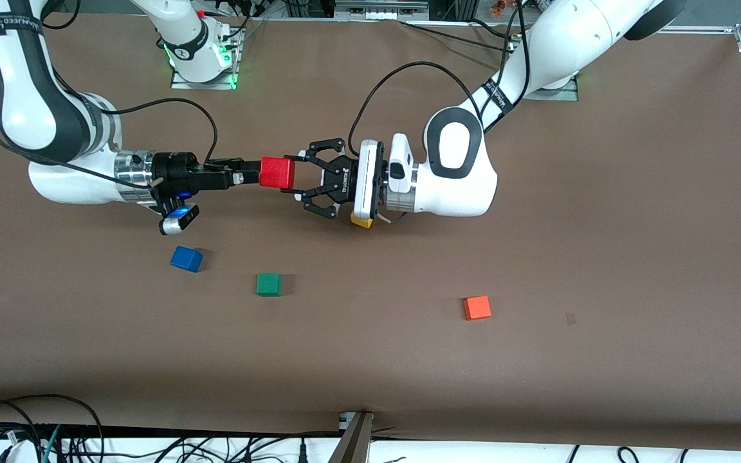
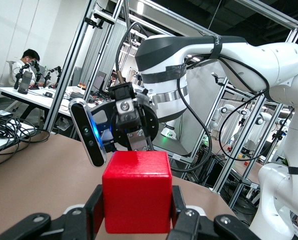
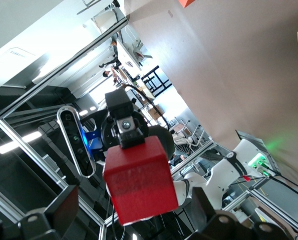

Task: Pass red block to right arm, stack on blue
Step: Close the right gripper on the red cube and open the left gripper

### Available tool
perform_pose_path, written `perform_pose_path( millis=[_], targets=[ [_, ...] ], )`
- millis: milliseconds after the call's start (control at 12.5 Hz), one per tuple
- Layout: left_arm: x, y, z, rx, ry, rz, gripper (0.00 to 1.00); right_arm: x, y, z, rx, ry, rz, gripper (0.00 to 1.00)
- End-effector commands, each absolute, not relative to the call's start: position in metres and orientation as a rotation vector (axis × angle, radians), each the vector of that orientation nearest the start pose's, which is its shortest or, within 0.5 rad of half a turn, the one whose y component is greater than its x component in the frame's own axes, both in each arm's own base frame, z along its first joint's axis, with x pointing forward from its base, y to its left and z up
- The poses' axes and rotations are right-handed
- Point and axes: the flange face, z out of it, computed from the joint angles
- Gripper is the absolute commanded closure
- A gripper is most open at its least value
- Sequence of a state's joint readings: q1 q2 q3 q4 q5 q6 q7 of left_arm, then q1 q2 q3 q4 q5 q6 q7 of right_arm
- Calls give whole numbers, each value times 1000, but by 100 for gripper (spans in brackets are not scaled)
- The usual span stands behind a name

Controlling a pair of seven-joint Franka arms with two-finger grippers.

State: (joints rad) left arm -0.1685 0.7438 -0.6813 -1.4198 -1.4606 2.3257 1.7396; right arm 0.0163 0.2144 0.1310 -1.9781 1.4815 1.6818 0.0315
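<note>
The right gripper takes hold of the red block [image 1: 277, 172] by its exposed end next. Then it stacks it on the blue cube.
The red block [image 1: 277, 172] hangs in the air over the middle of the table, between the two grippers. My left gripper [image 1: 293, 173] is shut on it; in the left wrist view both pads press the sides of the block [image 2: 136, 195]. My right gripper [image 1: 255, 173] faces it from the right arm's end and is open. In the right wrist view the block [image 3: 138, 182] sits between the spread jaws with wide gaps on both sides. The blue cube [image 1: 186, 258] lies on the table, nearer the front camera than the right gripper.
A green cube [image 1: 268, 284] lies beside the blue one, toward the left arm's end. An orange-red cube [image 1: 476, 308] lies farther that way. A yellow cube [image 1: 362, 222] sits on the table under the left wrist. Cables trail from both arms.
</note>
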Motion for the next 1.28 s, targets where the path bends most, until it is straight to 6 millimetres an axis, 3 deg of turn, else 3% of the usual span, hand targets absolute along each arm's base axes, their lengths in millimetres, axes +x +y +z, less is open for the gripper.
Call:
perform_pose_path(
  millis=[0,160,401,481,642,802,882,1203],
  targets=[
    [580,-487,384,1326,-978,876,100,557,178,410,-1629,460,536,0],
    [579,-487,383,1328,-966,872,100,556,182,406,-1631,458,544,0],
    [579,-488,380,1329,-948,866,100,558,204,400,-1686,486,483,0],
    [580,-487,381,1331,-945,867,100,558,205,402,-1691,472,466,9],
    [580,-487,381,1331,-936,866,100,558,206,405,-1693,443,449,62],
    [580,-486,382,1333,-925,864,100,557,205,407,-1691,437,448,93],
    [581,-486,382,1333,-907,866,2,558,205,407,-1691,436,447,99],
    [587,-480,388,1334,-880,863,0,558,204,409,-1687,426,453,100]
  ],
)
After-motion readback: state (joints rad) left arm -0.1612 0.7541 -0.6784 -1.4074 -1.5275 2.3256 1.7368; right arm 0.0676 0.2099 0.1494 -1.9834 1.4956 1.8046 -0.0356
